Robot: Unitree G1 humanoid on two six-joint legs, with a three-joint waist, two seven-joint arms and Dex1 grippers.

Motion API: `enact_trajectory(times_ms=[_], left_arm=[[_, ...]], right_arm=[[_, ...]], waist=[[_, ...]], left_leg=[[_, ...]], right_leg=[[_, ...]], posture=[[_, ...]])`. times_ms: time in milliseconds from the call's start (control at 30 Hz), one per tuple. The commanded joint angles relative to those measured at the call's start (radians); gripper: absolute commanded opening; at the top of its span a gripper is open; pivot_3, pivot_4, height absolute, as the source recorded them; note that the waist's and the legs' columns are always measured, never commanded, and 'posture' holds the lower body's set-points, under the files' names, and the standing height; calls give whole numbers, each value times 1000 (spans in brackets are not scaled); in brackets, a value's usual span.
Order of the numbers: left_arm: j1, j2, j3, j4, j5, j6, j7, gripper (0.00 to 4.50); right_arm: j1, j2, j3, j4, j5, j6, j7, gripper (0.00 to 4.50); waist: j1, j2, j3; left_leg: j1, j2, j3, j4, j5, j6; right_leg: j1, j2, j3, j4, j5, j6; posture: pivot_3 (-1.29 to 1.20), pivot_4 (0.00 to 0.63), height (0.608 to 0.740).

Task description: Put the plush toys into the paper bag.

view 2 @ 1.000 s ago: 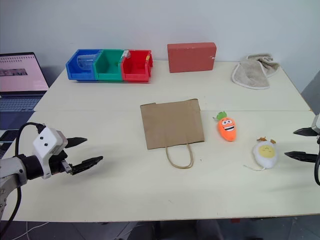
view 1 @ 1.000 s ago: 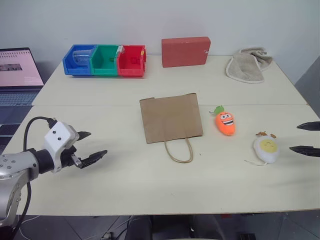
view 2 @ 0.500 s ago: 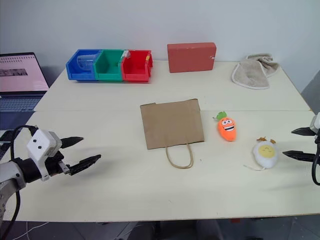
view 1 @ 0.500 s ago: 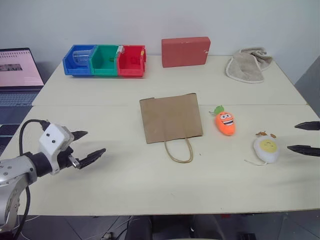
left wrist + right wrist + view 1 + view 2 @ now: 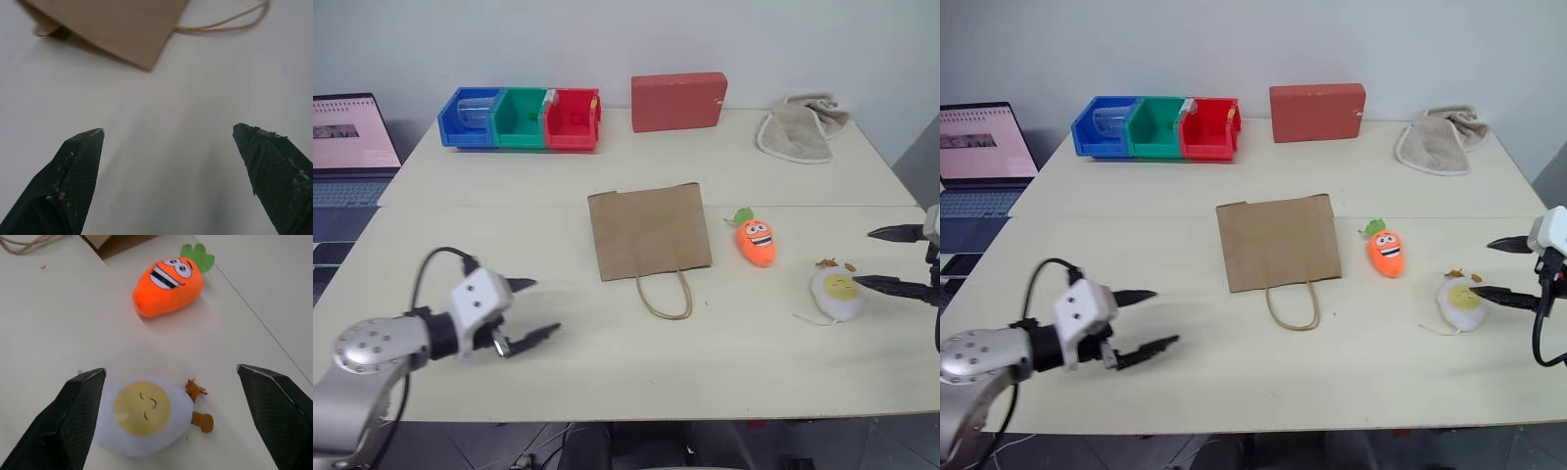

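Observation:
The paper bag lies flat on the tabletop. My left gripper takes hold of the bag by its upper loop handle next, since that handle sticks out free.
The brown paper bag lies flat mid-table, its loop handles pointing toward me. Right of it lies the orange carrot plush, and further right and nearer sits the white fried-egg plush. My right gripper is open just right of the egg, its lower finger close to the toy. In the right wrist view the egg lies between the spread fingers with the carrot beyond. My left gripper is open over bare table, left of the bag and nearer to me; the bag's corner lies ahead of it.
Blue, green and red bins stand at the back left, a red box at the back centre, a beige towel at the back right. A laptop sits off the table's left side.
My left gripper has moved right, toward the bag, and dropped slightly. My right gripper has moved left, closer to the egg. Both stayed open; the toys and bag have not moved.

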Motion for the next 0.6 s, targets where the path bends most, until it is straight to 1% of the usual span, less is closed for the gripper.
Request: enact_trajectory(times_ms=[33, 167, 300, 367, 467, 533, 600], left_arm=[[-78, -18, -75, -42, 19, -16, 14, 4500], [-228, -98, -230, -3, 59, -20, 28, 4500], [-317, -162, -341, 54, 121, -63, 25, 4500], [-357, -195, -400, 108, 167, -107, 23, 4500], [-390, -229, -455, 176, 213, -177, 7, 4500], [-425, -283, -500, 245, 237, -226, 11, 4500], [-452, -314, -538, 305, 276, -283, 7, 4500]], right_arm=[[56, 16, -73, -187, 69, 79, -26, 4472], [149, 73, -76, -422, 118, 185, -109, 4472], [220, 123, -52, -591, 151, 284, -198, 4472], [243, 159, -29, -656, 170, 320, -244, 4472], [257, 196, -6, -713, 187, 347, -286, 4472], [266, 221, 22, -752, 208, 357, -302, 4472], [286, 233, 41, -786, 210, 356, -312, 4472]], waist=[[5, 0, 0], [18, 0, -1], [19, -1, 0], [21, -1, -1], [17, -1, -1], [20, -1, -1], [21, -2, -1]], left_leg=[[0, 0, 0, 0, 0, 0], [0, 0, 0, 2, 0, 0], [-1, -1, -1, 2, 0, 0], [-1, -1, -2, 2, 0, 0], [-1, -1, -2, 2, 0, 0], [-1, -1, -2, 2, 0, 0], [-1, -1, -2, 3, 0, 0]], right_leg=[[0, 0, 0, 0, 0, 0], [2, 0, 0, -1, 0, 0], [2, 0, 0, -2, 1, 2], [2, 0, 0, -2, 1, 2], [3, 1, 0, -2, 1, 2], [3, 1, 0, -2, 1, 2], [3, 1, 0, -2, 1, 2]], posture=[[0, 150, 740], [0, 150, 740], [0, 150, 740], [0, 150, 740], [0, 150, 740], [0, 150, 740], [0, 150, 740]])
